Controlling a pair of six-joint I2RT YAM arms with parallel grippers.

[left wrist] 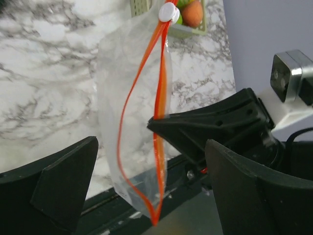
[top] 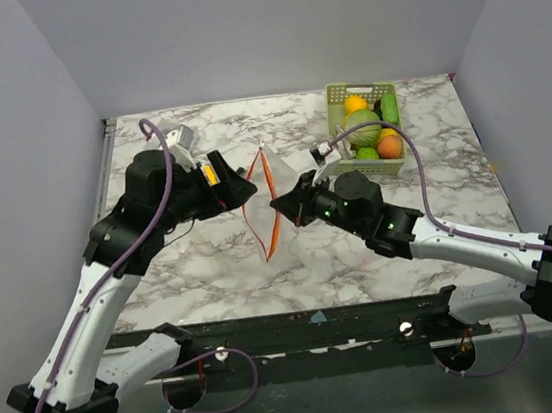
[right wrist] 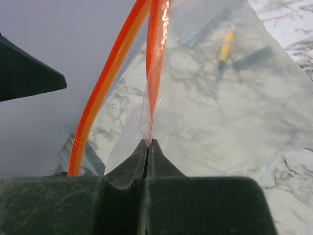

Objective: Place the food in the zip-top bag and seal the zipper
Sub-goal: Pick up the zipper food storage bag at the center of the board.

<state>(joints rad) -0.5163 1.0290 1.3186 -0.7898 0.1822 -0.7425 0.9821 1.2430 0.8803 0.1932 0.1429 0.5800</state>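
I need to lower my left gripper before I close it on one of the orange-red zipper pieces. In the left wrist view the zipper pieces are between my fingers, but my fingers stop above them.
The clear zip-top bag (top: pixel 264 206) hangs upright above the table between my two grippers and looks empty. Its orange-red zipper (left wrist: pixel 159 105) gapes into two strips, with a white slider (left wrist: pixel 168 12) at the far end. My right gripper (right wrist: pixel 148 142) is shut on one zipper strip (right wrist: pixel 155 73) and shows in the top view (top: pixel 278 204). My left gripper (top: pixel 247 188) is wide open, its fingers (left wrist: pixel 63 188) either side of the bag without touching it. The food sits in a pale green basket (top: pixel 335 93): a red-orange fruit (top: pixel 389 145), a cucumber (top: pixel 389 108) and a green round piece (top: pixel 363 127).
The basket stands at the back right of the marble table (top: pixel 193 267), just behind the right arm. Grey walls enclose the table at the left, back and right. A black rail (top: pixel 300 316) runs along the near edge.
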